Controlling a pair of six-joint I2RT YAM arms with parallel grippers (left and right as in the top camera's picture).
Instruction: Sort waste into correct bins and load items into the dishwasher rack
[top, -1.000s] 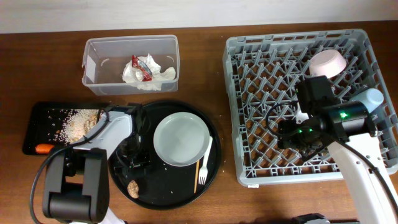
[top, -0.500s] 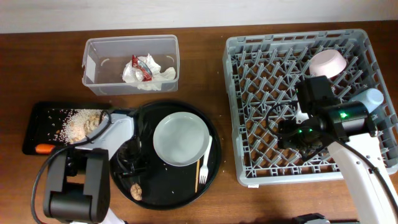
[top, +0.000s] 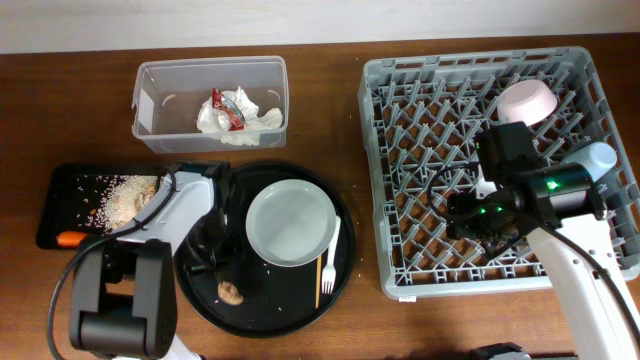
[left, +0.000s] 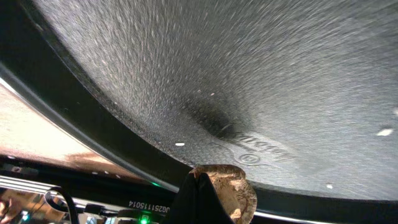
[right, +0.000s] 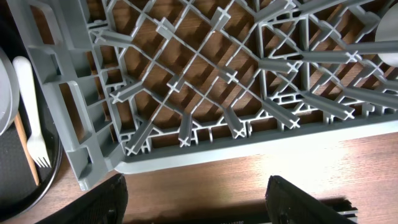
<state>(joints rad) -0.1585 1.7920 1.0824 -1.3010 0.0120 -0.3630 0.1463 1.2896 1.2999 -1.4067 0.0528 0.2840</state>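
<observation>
I should next use my right gripper to grab the plate's rim on the side facing the dishwasher rack, leaving the rim's opposite side free, to load the white plate (top: 291, 222).
My left gripper (left: 198, 180) is shut low over the round black tray (top: 262, 312). A brown food lump (left: 233, 194) is pinched between the tips, sticking out on the right side; the lump (top: 232, 292) is held just above the tray. On that tray are the white plate (top: 291, 222), white fork (top: 330, 262) and chopsticks (top: 319, 276). My right gripper (right: 205, 205) is open and holds nothing, above the front part of the grey dishwasher rack (right: 68, 124). A pink-white bowl (top: 527, 100) sits in the rack (top: 400, 72).
At the back left, a clear tub (top: 152, 105) holds a crumpled napkin (top: 258, 124) and a red-and-white wrapper (top: 222, 108). A shallow black tray (top: 58, 215) at the left has grain scraps (top: 125, 195) and an orange carrot (top: 70, 239). The right arm (top: 545, 190) hangs over the rack.
My left gripper has closed from open to shut. The brown lump has shifted right and slightly back over the round tray. The right arm has not moved.
</observation>
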